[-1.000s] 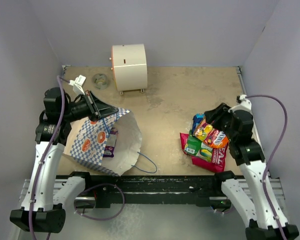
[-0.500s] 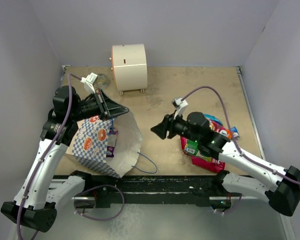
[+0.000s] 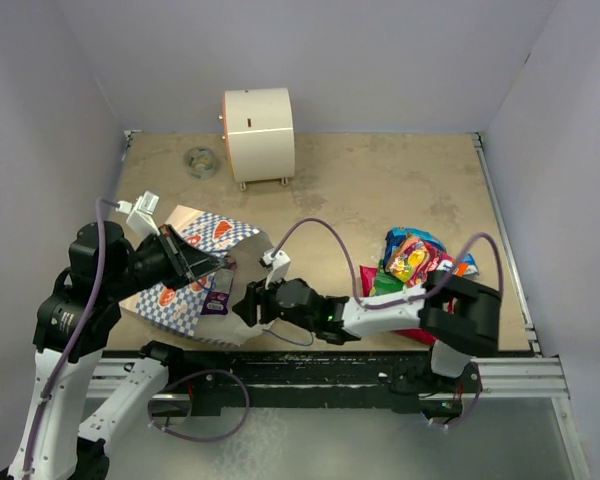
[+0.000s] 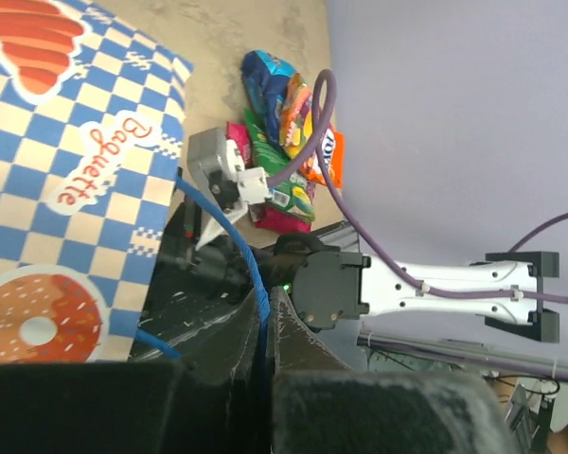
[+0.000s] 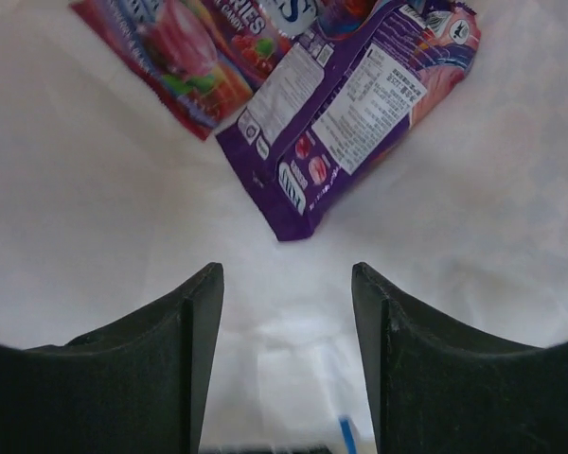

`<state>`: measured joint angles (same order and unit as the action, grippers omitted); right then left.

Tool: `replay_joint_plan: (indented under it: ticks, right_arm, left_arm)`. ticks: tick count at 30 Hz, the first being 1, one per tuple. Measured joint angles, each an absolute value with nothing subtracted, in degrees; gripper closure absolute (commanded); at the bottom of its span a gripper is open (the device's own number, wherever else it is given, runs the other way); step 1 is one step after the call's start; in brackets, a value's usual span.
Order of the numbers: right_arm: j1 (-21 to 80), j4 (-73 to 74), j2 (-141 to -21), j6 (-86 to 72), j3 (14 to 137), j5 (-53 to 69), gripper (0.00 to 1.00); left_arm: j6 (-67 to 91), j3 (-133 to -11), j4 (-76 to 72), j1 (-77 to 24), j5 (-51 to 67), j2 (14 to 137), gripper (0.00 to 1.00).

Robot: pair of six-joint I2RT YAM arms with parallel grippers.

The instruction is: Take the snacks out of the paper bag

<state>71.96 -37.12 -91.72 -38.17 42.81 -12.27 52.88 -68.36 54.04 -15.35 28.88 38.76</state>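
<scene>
The right gripper grabs the purple snack packet by its body at the white label next, to bring the packet out to the pile of snacks.
The paper bag point(image 3: 202, 232) lies on its side at the left, blue-and-white checkered, its mouth facing right. My left gripper point(image 3: 220, 262) is shut on its thin blue cord handle point(image 4: 251, 270) and holds the mouth up; the checkered side point(image 4: 76, 170) fills the left part of the left wrist view. My right gripper point(image 3: 245, 303) is open at the bag's mouth. In the right wrist view its fingers point(image 5: 197, 312) point into the white inside, just short of a purple packet point(image 5: 350, 104) and a red-pink packet point(image 5: 185, 57). A pile of snacks point(image 3: 415, 268) lies on the table at the right.
A cream cylindrical box point(image 3: 258, 133) stands at the back, with a small grey ring point(image 3: 200, 160) to its left. The bag's other cord handle point(image 3: 298, 330) loops onto the table near the front edge. Walls close in both sides.
My right arm has swung left from the snack pile to the bag's mouth. My left gripper has moved toward the front with the handle, and the bag has shifted with it.
</scene>
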Motion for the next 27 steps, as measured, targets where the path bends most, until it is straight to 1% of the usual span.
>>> replay_joint_plan:
  ticks: [4,7,10,23,27]
  right_arm:
    - [73.4,-41.5,-101.5,-45.3,48.7,-18.9,0.37]
    - [73.4,-43.5,-106.4,-49.9,52.7,-22.0,0.36]
    - [73.4,-42.5,-110.7,-55.8,57.1,-25.2,0.35]
    - [74.2,-29.3,-120.0,-71.8,66.3,-32.1,0.33]
    - [74.2,-28.1,-120.9,-73.7,68.2,-32.5,0.36]
  left_arm:
    - [52.8,-68.3,56.6,-15.4,26.5,38.9,1.0]
    - [52.3,-68.4,58.3,-15.4,25.3,39.7,1.0]
    - [51.6,-68.4,59.3,-15.4,25.1,40.5,1.0]
    - [50.1,-68.4,59.6,-15.4,28.8,41.1,1.0]
    - [49.9,-68.4,60.4,-15.4,29.3,40.2,1.0]
